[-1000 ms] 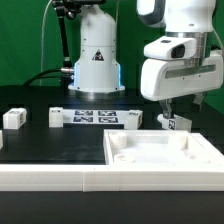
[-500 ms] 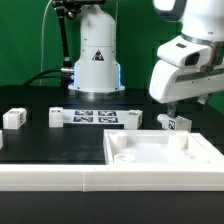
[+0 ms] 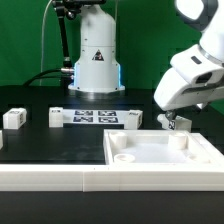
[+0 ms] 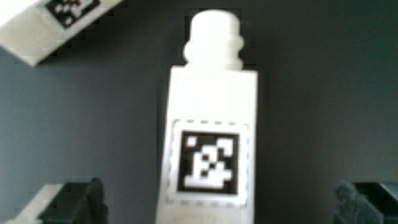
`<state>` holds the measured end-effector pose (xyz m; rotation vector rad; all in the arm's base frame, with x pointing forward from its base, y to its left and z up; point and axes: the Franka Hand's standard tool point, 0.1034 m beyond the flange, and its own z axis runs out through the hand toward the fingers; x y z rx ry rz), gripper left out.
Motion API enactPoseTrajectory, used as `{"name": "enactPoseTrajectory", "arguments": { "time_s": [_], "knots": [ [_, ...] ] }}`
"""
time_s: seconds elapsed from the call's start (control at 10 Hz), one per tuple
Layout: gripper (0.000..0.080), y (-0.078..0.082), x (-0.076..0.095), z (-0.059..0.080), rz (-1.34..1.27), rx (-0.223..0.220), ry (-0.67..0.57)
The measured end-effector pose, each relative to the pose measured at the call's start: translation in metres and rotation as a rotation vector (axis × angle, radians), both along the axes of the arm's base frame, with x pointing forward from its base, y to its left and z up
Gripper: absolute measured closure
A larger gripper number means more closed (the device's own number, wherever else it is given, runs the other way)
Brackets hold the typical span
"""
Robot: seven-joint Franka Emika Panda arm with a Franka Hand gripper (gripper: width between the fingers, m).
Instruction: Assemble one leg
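Observation:
My gripper grabs the leg by its tagged body (image 4: 208, 165) next, and the leg's round peg stays free for assembly.
A leg (image 4: 214, 130), a small white post with a black-and-white tag and a round peg at one end, lies on the dark table between my fingers (image 4: 71, 200). My gripper (image 4: 217, 200) is open, with a wide gap to the leg on each side. In the exterior view the gripper (image 3: 169, 117) hangs tilted over this leg (image 3: 178, 123), just behind the large white panel (image 3: 160, 152). A second leg (image 3: 13, 118) lies at the exterior view's far left.
The marker board (image 3: 95, 117) lies in the middle of the table in front of the robot base (image 3: 95, 60). Another white tagged piece (image 4: 54, 28) lies close to the leg in the wrist view.
The arm has swung toward the exterior view's right and tilted over, while the gripper has stayed low by the leg. The leg has not moved.

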<state>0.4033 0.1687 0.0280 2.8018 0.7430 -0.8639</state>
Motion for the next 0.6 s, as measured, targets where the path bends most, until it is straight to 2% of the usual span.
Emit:
{"name": "enactPoseTrajectory", "arguments": {
  "time_s": [0.3,0.5,0.6],
  "knots": [
    [0.0151,-0.0023,-0.0036,-0.0015,-0.015,-0.09,0.162],
    [0.0151,-0.0031,0.0028,-0.0065,-0.023,-0.119,0.231],
    [0.0151,-0.0047,0.0048,-0.0082,-0.028,-0.116,0.228]
  ]
}}
